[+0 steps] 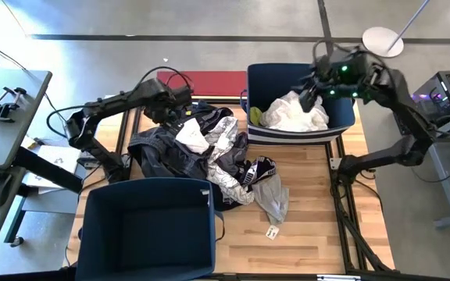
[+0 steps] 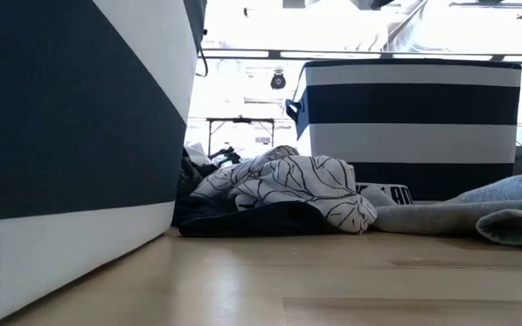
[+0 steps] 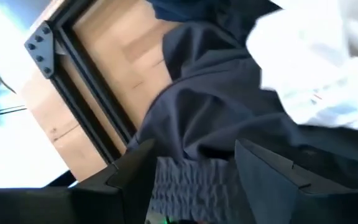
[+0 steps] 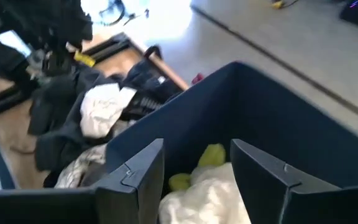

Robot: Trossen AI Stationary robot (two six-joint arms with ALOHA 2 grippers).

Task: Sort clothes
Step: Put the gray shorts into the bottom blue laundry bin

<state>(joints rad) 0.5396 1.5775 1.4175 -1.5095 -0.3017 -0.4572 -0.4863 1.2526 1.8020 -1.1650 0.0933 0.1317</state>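
Observation:
My left gripper picks up the dark grey garment by its ribbed band (image 3: 191,180) next, to sort it into the near dark blue bin.
A pile of clothes lies mid-table: a dark grey garment (image 1: 156,150), a white one (image 1: 192,134), a light patterned one (image 1: 226,156) (image 2: 288,186) and a grey one (image 1: 272,197) (image 2: 478,213). My left gripper (image 1: 180,111) (image 3: 194,152) is low at the pile's far left, open, with the dark garment's ribbed band (image 3: 191,180) between its fingers. My right gripper (image 1: 309,97) (image 4: 197,155) is open and empty above the far bin (image 1: 297,134). In that bin lie white clothes (image 1: 295,113) (image 4: 210,199) and a yellow piece (image 1: 254,115) (image 4: 211,155). My left gripper has its open fingers on either side of the dark grey garment's ribbed band (image 3: 191,180), coming at it slanting from above. I cannot tell whether the fingers touch the cloth. The garment lies slack on the pile.
A second dark blue bin (image 1: 147,226) (image 2: 62,136) stands at the near left, with nothing showing inside. A flat red board (image 1: 209,81) lies beyond the table's far edge. A small tag (image 1: 272,231) lies on bare wood near the front. Black frame rails (image 1: 342,195) run along the table's sides.

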